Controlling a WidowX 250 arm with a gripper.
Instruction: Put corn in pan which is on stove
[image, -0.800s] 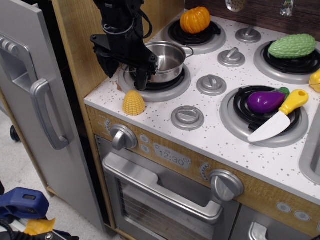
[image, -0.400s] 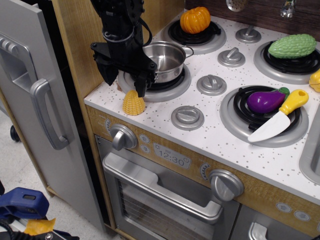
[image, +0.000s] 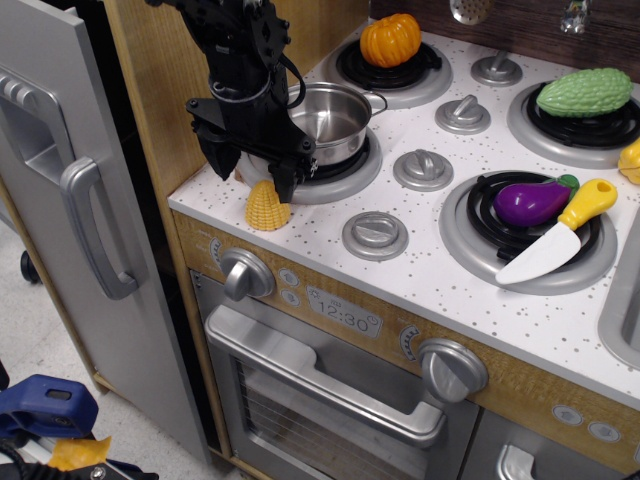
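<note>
Next, my gripper grabs the corn by its upper end (image: 265, 190), to put it in the pan on the stove (image: 335, 122).
The yellow toy corn (image: 265, 207) stands upright on the white speckled stove top (image: 450, 270), at the front left corner. The shiny steel pan (image: 333, 122) sits on the front left burner just behind it. My black gripper (image: 253, 172) hangs open directly over the corn. One finger (image: 283, 178) is at the corn's top right and the other (image: 226, 165) is to its left. The fingers straddle the corn's top without closing on it.
An orange pumpkin (image: 390, 39) sits on the back left burner. A purple eggplant (image: 532, 202) and a yellow-handled knife (image: 562, 229) lie on the front right burner. A green vegetable (image: 584, 92) lies at the back right. Grey knobs (image: 375, 234) dot the middle. A grey fridge door (image: 70, 190) stands at the left.
My gripper has moved down and slightly forward, from beside the pan to just over the corn. The corn and pan have not moved.
</note>
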